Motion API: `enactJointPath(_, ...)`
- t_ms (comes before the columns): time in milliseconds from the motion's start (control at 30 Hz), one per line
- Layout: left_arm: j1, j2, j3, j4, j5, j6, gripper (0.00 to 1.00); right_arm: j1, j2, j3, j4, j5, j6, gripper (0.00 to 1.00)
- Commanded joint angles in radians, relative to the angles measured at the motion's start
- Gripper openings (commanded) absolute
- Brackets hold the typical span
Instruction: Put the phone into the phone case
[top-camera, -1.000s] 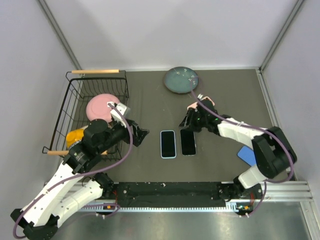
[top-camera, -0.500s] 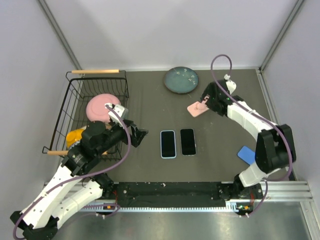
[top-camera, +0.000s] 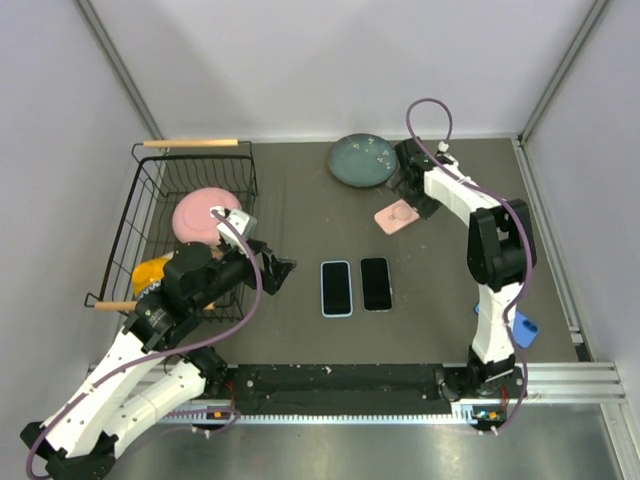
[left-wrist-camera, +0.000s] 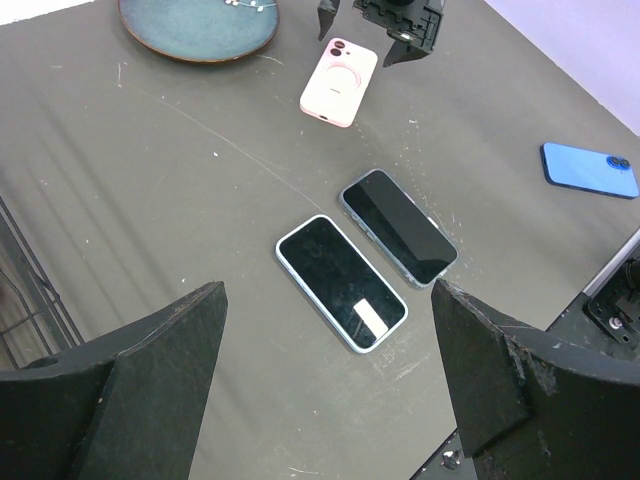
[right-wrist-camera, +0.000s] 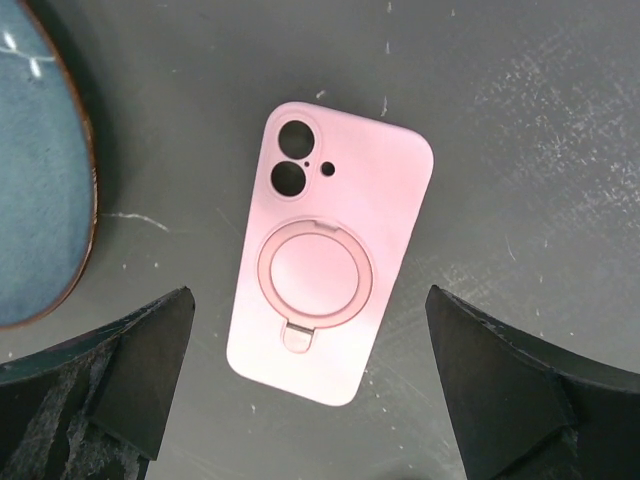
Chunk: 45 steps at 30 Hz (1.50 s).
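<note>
The pink phone case should be picked up by its long sides with my right gripper. Its inner side then stays free for the phone.
Two phones lie face up side by side at mid-table: one with a light blue rim (top-camera: 336, 288) (left-wrist-camera: 341, 283) and a black one (top-camera: 376, 284) (left-wrist-camera: 399, 226). The pink phone case (top-camera: 397, 216) (right-wrist-camera: 330, 265) (left-wrist-camera: 339, 82) lies flat, ring stand up, behind them near the plate. My right gripper (top-camera: 410, 195) (right-wrist-camera: 308, 292) hovers open just over the case's far end, its fingers wide on either side and touching nothing. My left gripper (top-camera: 280, 270) (left-wrist-camera: 328, 288) is open and empty, left of the phones.
A blue-green plate (top-camera: 362, 160) (right-wrist-camera: 40, 160) sits just left of the case. A wire basket (top-camera: 150, 200) at left holds a pink bowl (top-camera: 205, 212) and a yellow object (top-camera: 150, 272). A blue phone-shaped item (left-wrist-camera: 590, 170) lies at the right, near the right arm's base.
The right arm swung from beside the phones to the far side by the plate. Its jaws stayed open, with the pink case still flat on the table. The left arm stayed put.
</note>
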Motion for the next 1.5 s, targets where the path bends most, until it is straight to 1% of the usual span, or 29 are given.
enactJointPath(0, 0.001, 0.002, -0.007, 0.044, -0.002, 0.011, 0.88, 0.01, 0.051, 0.088, -0.067, 0.033, 0.053, 0.99)
enactJointPath(500, -0.001, 0.012, -0.006, 0.045, 0.012, 0.009, 0.88, 0.02, 0.204, 0.208, -0.113, 0.036, 0.068, 0.98)
enactJointPath(700, 0.001, 0.014, -0.006, 0.045, 0.009, 0.011, 0.89, 0.023, 0.221, 0.223, -0.181, 0.05, 0.064, 0.93)
enactJointPath(833, 0.001, 0.014, -0.006, 0.045, 0.009, 0.011, 0.89, 0.023, 0.232, 0.229, -0.193, 0.053, 0.059, 0.89)
enactJointPath(933, 0.001, 0.011, -0.007, 0.044, 0.001, 0.012, 0.88, 0.021, 0.238, 0.225, -0.193, 0.038, 0.059, 0.88)
enactJointPath(1000, 0.001, 0.009, -0.007, 0.044, -0.004, 0.014, 0.88, 0.021, 0.241, 0.22, -0.195, 0.03, 0.058, 0.87)
enactJointPath(1100, 0.001, 0.008, -0.007, 0.041, -0.008, 0.015, 0.88, 0.021, 0.233, 0.208, -0.195, 0.025, 0.059, 0.84)
enactJointPath(1200, 0.001, 0.006, -0.007, 0.041, -0.014, 0.018, 0.88, 0.023, 0.216, 0.188, -0.192, 0.031, 0.038, 0.76)
enactJointPath(1267, 0.001, 0.006, -0.009, 0.041, -0.017, 0.018, 0.88, 0.02, 0.203, 0.174, -0.19, 0.036, 0.018, 0.73)
enactJointPath(1367, -0.001, 0.008, -0.01, 0.041, -0.008, 0.02, 0.87, 0.017, 0.152, 0.119, -0.158, 0.034, -0.01, 0.71)
enactJointPath(1433, 0.001, 0.012, -0.01, 0.044, -0.001, 0.018, 0.87, 0.012, 0.086, 0.036, -0.118, 0.024, -0.028, 0.69)
enactJointPath(1467, 0.001, 0.014, -0.009, 0.045, 0.012, 0.017, 0.86, 0.009, 0.062, -0.001, -0.051, 0.015, -0.053, 0.69)
